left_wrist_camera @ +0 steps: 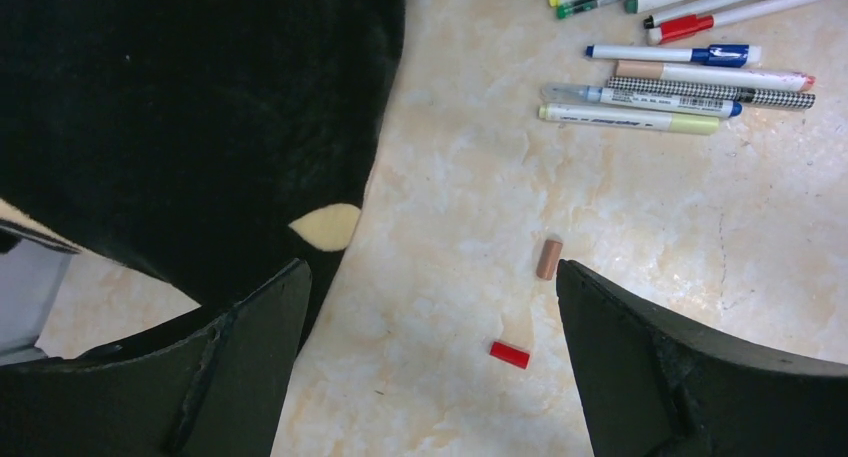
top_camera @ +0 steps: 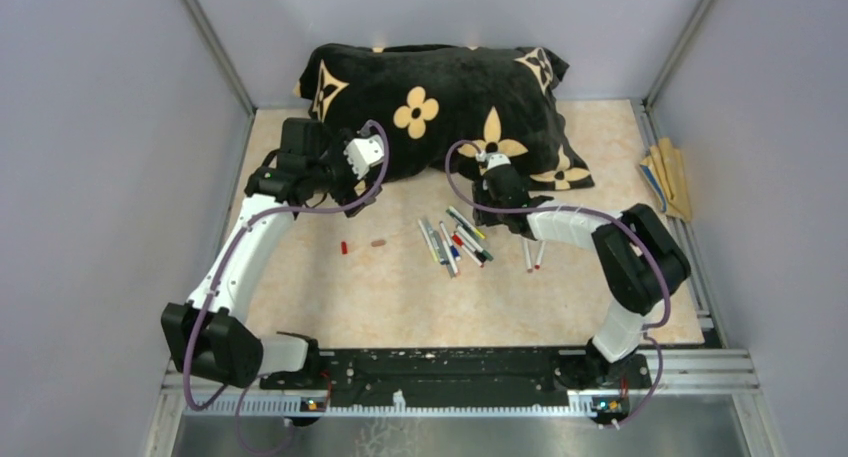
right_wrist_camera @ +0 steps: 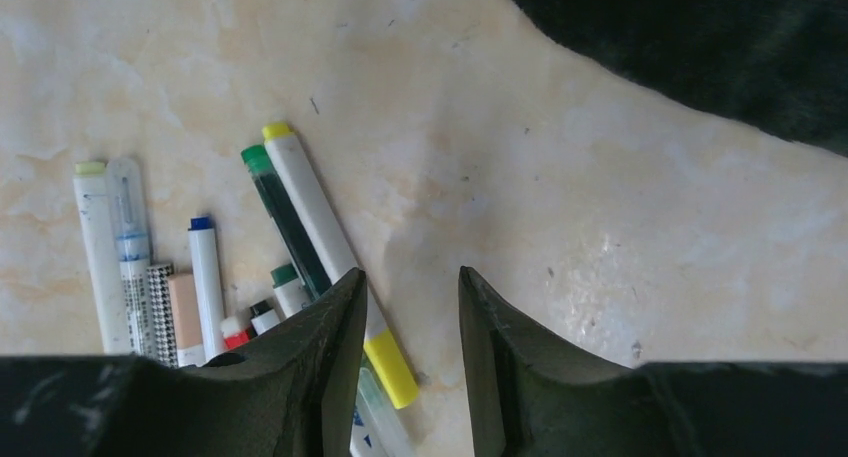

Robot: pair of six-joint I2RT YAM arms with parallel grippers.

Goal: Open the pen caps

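I need to grab the yellow-capped pen across its white body (top_camera: 463, 220) (right_wrist_camera: 323, 220) with my right gripper next. This leaves the cap free for my left gripper to open.
Several pens (top_camera: 455, 241) lie bunched mid-table, also in the left wrist view (left_wrist_camera: 680, 87) and the right wrist view (right_wrist_camera: 200, 277), most with caps on. Two more pens (top_camera: 533, 254) lie apart to their right. A loose red cap (top_camera: 343, 247) (left_wrist_camera: 509, 354) and a loose tan cap (top_camera: 377, 243) (left_wrist_camera: 549, 258) rest on the table left of the bunch. My left gripper (top_camera: 345, 177) (left_wrist_camera: 430, 267) hangs wide open above these caps, holding nothing. My right gripper (top_camera: 490, 202) (right_wrist_camera: 410, 274) is open over bare table, its left finger over a yellow-capped pen (right_wrist_camera: 320, 217).
A black pillow (top_camera: 440, 107) with tan flowers fills the back of the table; its edge sits under my left gripper (left_wrist_camera: 200, 127) and beyond my right one (right_wrist_camera: 720, 47). A folded tan cloth lies at the right rail. Grey walls close both sides.
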